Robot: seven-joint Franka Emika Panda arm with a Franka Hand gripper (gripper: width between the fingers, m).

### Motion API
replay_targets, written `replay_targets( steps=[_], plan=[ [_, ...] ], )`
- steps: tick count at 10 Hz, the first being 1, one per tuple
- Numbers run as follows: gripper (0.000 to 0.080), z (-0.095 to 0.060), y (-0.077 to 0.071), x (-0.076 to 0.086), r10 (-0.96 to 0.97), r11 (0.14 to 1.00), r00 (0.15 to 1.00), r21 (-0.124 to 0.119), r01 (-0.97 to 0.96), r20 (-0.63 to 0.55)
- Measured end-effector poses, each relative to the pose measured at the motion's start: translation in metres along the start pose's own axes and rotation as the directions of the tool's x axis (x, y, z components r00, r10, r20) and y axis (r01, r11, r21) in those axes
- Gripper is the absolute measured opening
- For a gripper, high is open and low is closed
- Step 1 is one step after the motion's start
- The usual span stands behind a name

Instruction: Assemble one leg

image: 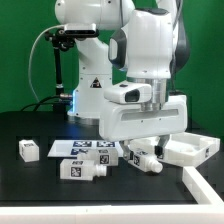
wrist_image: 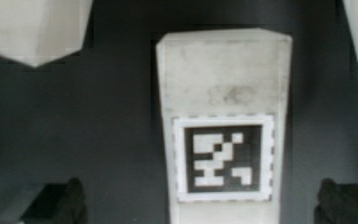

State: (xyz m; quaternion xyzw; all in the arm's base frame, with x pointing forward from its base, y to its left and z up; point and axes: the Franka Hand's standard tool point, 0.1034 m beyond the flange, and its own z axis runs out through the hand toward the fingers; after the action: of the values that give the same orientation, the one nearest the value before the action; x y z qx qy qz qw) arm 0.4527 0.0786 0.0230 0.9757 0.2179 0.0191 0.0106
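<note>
My gripper should close on the white leg now. Its fingers reach down beside both long sides of the leg in the wrist view, so they would hold the leg.
In the wrist view a white leg [wrist_image: 222, 90] with a black-and-white tag lies lengthwise on the black table, between my gripper's [wrist_image: 202, 205] two dark fingertips [wrist_image: 55, 203]. The jaws stand wide apart, with a gap on each side of the leg, not touching it. In the exterior view the gripper [image: 148, 141] hangs low over this leg [image: 143, 158] near the table's middle. Three more legs lie at the exterior view's left [image: 28, 150] and front middle [image: 85, 169].
The marker board [image: 85, 148] lies between the legs. A large flat white panel with a raised rim [image: 192, 150] sits at the exterior view's right. A white edge [image: 205, 195] runs along the front right. Another white piece [wrist_image: 34, 30] shows beside the leg in the wrist view.
</note>
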Motion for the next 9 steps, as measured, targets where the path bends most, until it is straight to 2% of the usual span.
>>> replay_targets(
  steps=[1, 2, 3, 4, 5, 8, 9],
  plan=[
    [0.0649, 0.000, 0.000, 0.000, 0.000, 1.000, 1.000, 0.000, 0.000, 0.000],
    [0.0543, 0.000, 0.000, 0.000, 0.000, 1.000, 1.000, 0.000, 0.000, 0.000],
    [0.0396, 0.000, 0.000, 0.000, 0.000, 1.000, 1.000, 0.000, 0.000, 0.000],
    [0.0396, 0.000, 0.000, 0.000, 0.000, 1.000, 1.000, 0.000, 0.000, 0.000],
    [0.0279, 0.000, 0.000, 0.000, 0.000, 1.000, 1.000, 0.000, 0.000, 0.000],
    [0.0279, -0.002, 0.001, -0.001, -0.001, 1.000, 1.000, 0.001, 0.001, 0.009],
    [0.0279, -0.018, 0.008, -0.007, -0.008, 1.000, 0.999, 0.009, 0.008, 0.050]
  ],
)
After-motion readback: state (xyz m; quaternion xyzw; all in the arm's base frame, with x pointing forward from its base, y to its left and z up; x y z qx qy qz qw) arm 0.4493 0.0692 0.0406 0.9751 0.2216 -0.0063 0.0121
